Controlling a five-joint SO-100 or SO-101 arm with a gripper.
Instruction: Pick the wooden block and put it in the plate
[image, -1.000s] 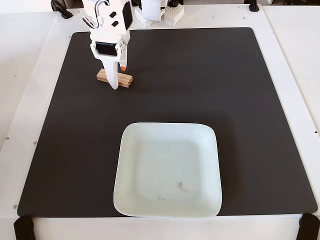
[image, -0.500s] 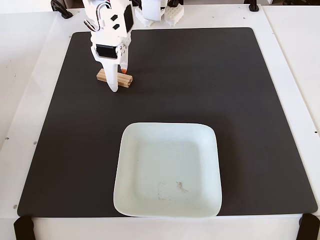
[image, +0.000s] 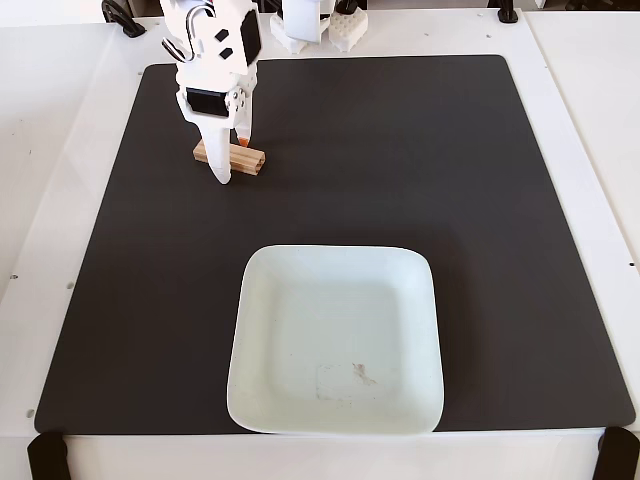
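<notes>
I will next grab the wooden block by its middle (image: 232, 158) with my gripper, and then the block will go in the plate.
The wooden block (image: 254, 160), a short tan bar, lies flat on the black mat at the upper left of the fixed view. My white gripper (image: 231, 161) is lowered over it and open. Its white finger (image: 218, 165) stands in front of the block and the orange-tipped finger (image: 243, 141) behind it, so the block's middle is hidden between them. I cannot tell whether the fingers touch the block. The plate (image: 262, 262), a large pale mint square dish, sits empty at the lower centre, well apart from the block.
A black mat (image: 480, 200) covers most of the white table (image: 40, 200). The arm's base and white parts (image: 320, 25) stand at the top edge. Black clamps (image: 48, 455) sit at the table's front corners.
The gripper has shifted slightly left and settled lower around the block, with the orange-tipped finger coming down behind it. The block and plate have stayed in place.
</notes>
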